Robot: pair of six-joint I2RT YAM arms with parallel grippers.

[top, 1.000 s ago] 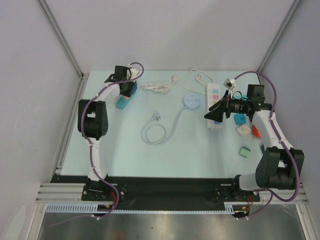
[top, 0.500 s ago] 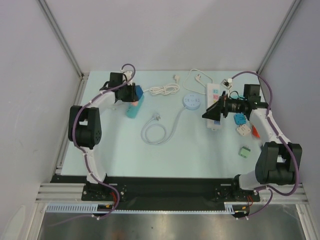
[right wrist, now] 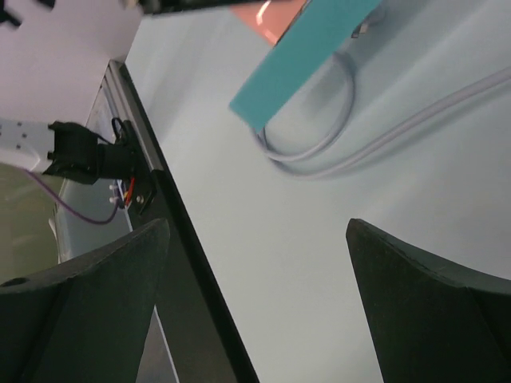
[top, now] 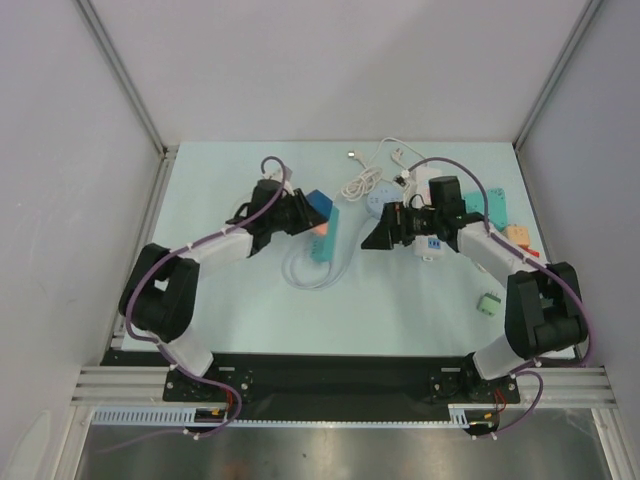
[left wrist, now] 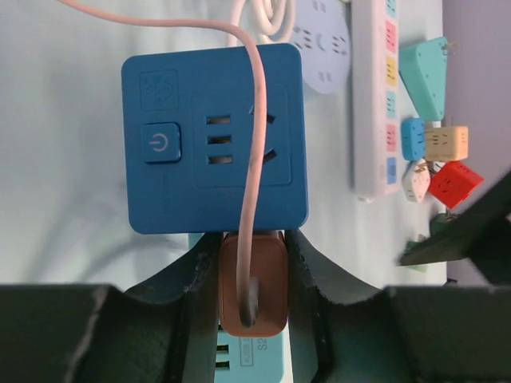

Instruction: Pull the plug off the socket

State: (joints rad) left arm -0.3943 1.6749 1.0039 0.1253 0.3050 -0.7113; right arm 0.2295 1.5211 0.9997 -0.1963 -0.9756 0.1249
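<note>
I will next grab the teal power strip by its bare end with my right gripper. The plug and the blue cube will then stay free to pull off.
My left gripper is shut on an orange-brown plug that sits in a teal power strip. A pink cable runs from the plug over a blue cube socket on the same strip. In the top view the left gripper holds the blue cube and the teal strip above the table's middle. My right gripper is open and empty just right of them. In the right wrist view the right gripper faces the teal strip and the plug.
A grey cable loop lies under the strip. A round socket, a white power strip, a white cable and several coloured cube adapters sit at the back right. A green piece lies near the right arm.
My left gripper has carried the teal strip with the blue cube from the back left to the table's middle. My right gripper has swung left toward it. The white cable was dragged right.
</note>
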